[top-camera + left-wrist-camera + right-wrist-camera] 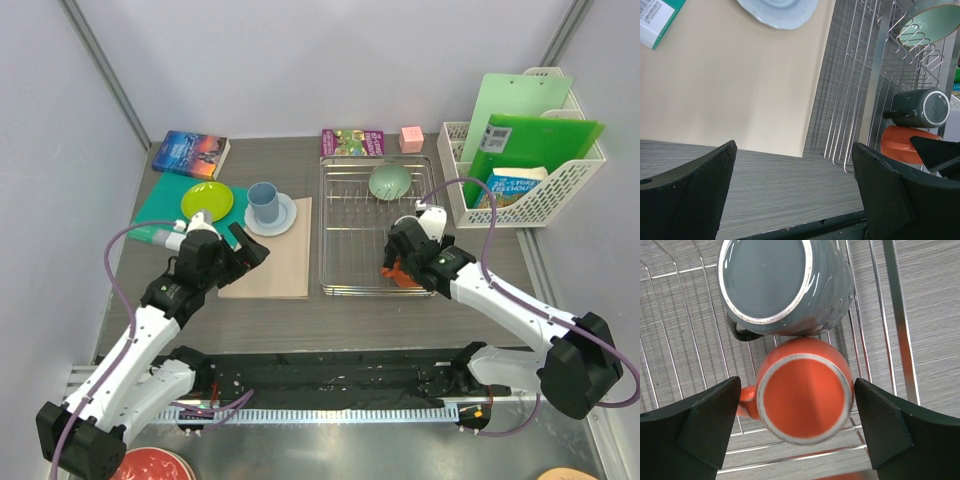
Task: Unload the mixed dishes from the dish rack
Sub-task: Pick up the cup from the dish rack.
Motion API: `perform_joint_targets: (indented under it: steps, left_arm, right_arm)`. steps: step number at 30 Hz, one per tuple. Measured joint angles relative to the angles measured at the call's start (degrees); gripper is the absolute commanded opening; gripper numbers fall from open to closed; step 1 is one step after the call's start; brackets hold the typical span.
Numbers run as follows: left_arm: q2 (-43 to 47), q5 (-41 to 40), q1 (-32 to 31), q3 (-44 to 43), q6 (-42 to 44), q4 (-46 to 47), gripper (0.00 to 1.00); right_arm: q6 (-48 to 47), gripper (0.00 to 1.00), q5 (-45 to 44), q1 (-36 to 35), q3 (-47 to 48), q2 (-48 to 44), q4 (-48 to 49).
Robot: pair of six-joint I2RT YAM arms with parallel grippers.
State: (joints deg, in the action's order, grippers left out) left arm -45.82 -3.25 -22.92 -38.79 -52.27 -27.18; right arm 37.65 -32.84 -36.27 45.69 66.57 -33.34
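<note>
My right gripper has its finger down along the orange mug's side [403, 275], past the mug's base, so it should close. Closing now would hold the mug.
The silver wire dish rack [355, 225] stands at mid table. A sage-green bowl [388, 181] leans at its back. An orange mug [802, 390] sits upside down at its front right, touching a dark grey mug [785, 285]. My right gripper [797, 430] is closing, with one finger on each side of the orange mug. The lime-green plate [207, 201] lies left of the rack. The light blue cup [263, 203] stands on the white plate [287, 217]. My left gripper [245, 250] is open and empty over the tan mat's [730, 85] front corner.
A white slotted basket [560, 190] with green folders stands to the right of the rack. Two books [191, 153] [351, 142] and a pink cube [410, 138] lie along the back. A red plate [150, 468] and a tan plate [575, 474] sit at the near edge.
</note>
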Motion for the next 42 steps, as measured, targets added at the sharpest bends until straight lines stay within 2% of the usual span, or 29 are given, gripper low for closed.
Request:
perform_joint_targets:
  steps: [3,9,10,14,15,17,18,21,31,36,42]
  left_arm:
    - [0.0,0.1,0.0,0.3,-0.1,0.1,0.95]
    - [-0.1,0.2,0.0,0.8,-0.1,0.4,0.95]
    - [-0.1,0.2,0.0,0.8,-0.1,0.4,0.95]
    - [-0.1,0.3,0.0,1.1,-0.2,0.5,0.95]
    - [-0.1,0.3,0.0,1.2,-0.2,0.5,0.95]
    - [-0.1,0.3,0.0,1.4,-0.3,0.5,0.95]
    - [-0.1,0.3,0.0,1.4,-0.3,0.6,0.95]
    - [-0.1,0.3,0.0,1.4,-0.3,0.6,0.95]
    - [-0.2,0.3,0.0,1.5,-0.3,0.6,0.95]
    - [-0.2,0.3,0.0,1.5,-0.3,0.6,0.94]
    - [-0.6,0.3,0.0,1.5,-0.3,0.6,0.94]
  right_arm:
    - [0.0,0.89,-0.1,0.0,-1.0,0.3,1.4]
    - [0.0,0.68,-0.7,0.0,-2.1,0.3,4.3]
    - [0.0,0.60,-0.7,0.0,-2.2,0.2,4.6]
    - [-0.2,0.41,-0.6,0.0,-2.4,-0.1,4.8]
    - [-0.2,0.32,-0.6,0.0,-2.4,-0.2,4.8]
    - [-0.3,0.21,-0.4,0.0,-2.4,-0.2,4.7]
    - [-0.3,0.12,-0.4,0.0,-2.4,-0.2,4.7]
    - [-0.5,0.01,-0.3,0.0,-2.4,-0.2,4.7]
    - [-1.2,0.01,2.9,0.0,-0.4,-0.9,0.3]
    - [-1.8,0.01,6.3,0.0,6.2,-1.5,-5.8]
    - [-2.2,0.01,9.3,0.0,11.3,-2.6,-6.7]
